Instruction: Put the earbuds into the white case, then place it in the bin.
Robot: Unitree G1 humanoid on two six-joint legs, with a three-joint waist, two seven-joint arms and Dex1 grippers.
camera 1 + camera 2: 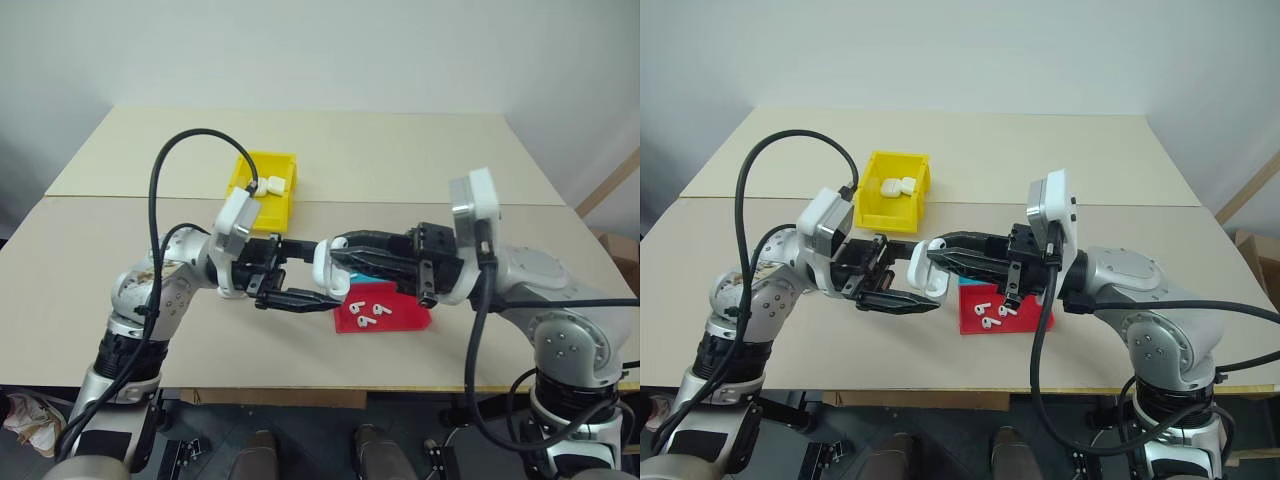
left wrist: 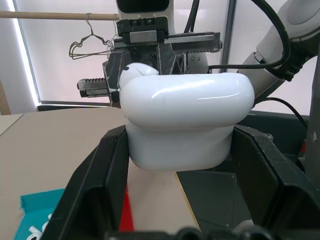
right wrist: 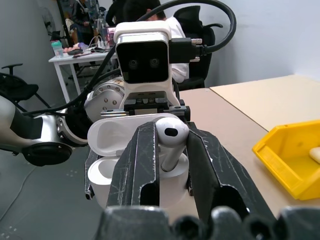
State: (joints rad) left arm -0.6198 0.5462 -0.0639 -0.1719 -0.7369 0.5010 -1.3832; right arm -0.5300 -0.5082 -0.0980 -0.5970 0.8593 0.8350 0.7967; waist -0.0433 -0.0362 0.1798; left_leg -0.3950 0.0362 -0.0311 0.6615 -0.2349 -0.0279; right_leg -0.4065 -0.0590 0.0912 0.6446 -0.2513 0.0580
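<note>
My right gripper releases the earbud now, since its stem stands inside the open case's slot in the right wrist view and the earbud would rest there.
The white case (image 1: 325, 268) hangs above the table's front half with its lid open, and my left gripper (image 1: 318, 274) is shut on it from the left. In the left wrist view the case (image 2: 185, 100) sits between the black fingers (image 2: 100, 165). My right gripper (image 3: 171, 137) comes in from the right and is shut on one earbud (image 3: 167, 127), stem down, just over the open case (image 3: 112, 150). Three more earbuds (image 1: 367, 313) lie in the red tray (image 1: 410, 318). The yellow bin (image 1: 282, 205) stands behind the left arm with two white cases (image 1: 268, 185) inside.
A blue tray (image 1: 372, 274) lies just behind the red one, mostly hidden under my right gripper. Both trays sit near the table's front edge. The table is made of two tan tops joined by a seam under the bin.
</note>
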